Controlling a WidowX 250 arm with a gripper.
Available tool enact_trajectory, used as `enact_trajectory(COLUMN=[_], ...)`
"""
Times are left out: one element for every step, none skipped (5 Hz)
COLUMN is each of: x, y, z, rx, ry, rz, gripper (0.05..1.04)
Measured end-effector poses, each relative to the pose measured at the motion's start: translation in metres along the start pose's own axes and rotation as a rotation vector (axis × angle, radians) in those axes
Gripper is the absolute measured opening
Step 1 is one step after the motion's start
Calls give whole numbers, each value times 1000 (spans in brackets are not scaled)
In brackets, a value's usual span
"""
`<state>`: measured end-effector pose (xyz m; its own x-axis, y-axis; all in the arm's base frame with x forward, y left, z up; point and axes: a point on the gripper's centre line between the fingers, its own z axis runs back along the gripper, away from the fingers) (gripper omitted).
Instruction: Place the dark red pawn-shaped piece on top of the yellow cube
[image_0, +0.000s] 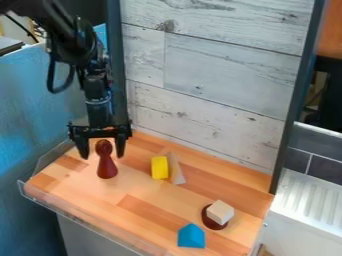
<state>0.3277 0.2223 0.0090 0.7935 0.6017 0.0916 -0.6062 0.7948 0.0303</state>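
Note:
My gripper grabs the round head of the dark red pawn-shaped piece next, to set the piece onto the yellow block.
The black gripper (101, 151) hangs pointing down over the left part of the wooden surface. Its two fingers stand apart, one on each side of the round head of a dark red pawn-shaped piece (107, 167). That piece is upright, and whether any finger touches it I cannot tell. To its right a yellow block (159, 167) stands beside a pale wooden wedge (176, 169). Farther right, a cream cube (220, 212) sits at a dark red-brown round piece (210, 220) and partly covers it. A blue block with a peaked top (191, 236) lies near the front edge.
A whitish plank wall (214, 75) rises behind the wooden surface (140, 192), framed by dark posts. A clear low rim (73, 218) runs along the left and front. At the right is a white ribbed surface (307, 200).

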Motion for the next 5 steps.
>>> enact_trajectory(x=[8, 19, 28, 30, 28], y=[-1, -2, -6, -13, -26], z=[-9, -14, -12, -10, -10], rx=[2, 14, 20, 20, -5], ry=[14, 15, 6, -4, -5], rz=[16, 33, 30, 16, -12], gripper=[1001, 1001, 948, 667, 567])
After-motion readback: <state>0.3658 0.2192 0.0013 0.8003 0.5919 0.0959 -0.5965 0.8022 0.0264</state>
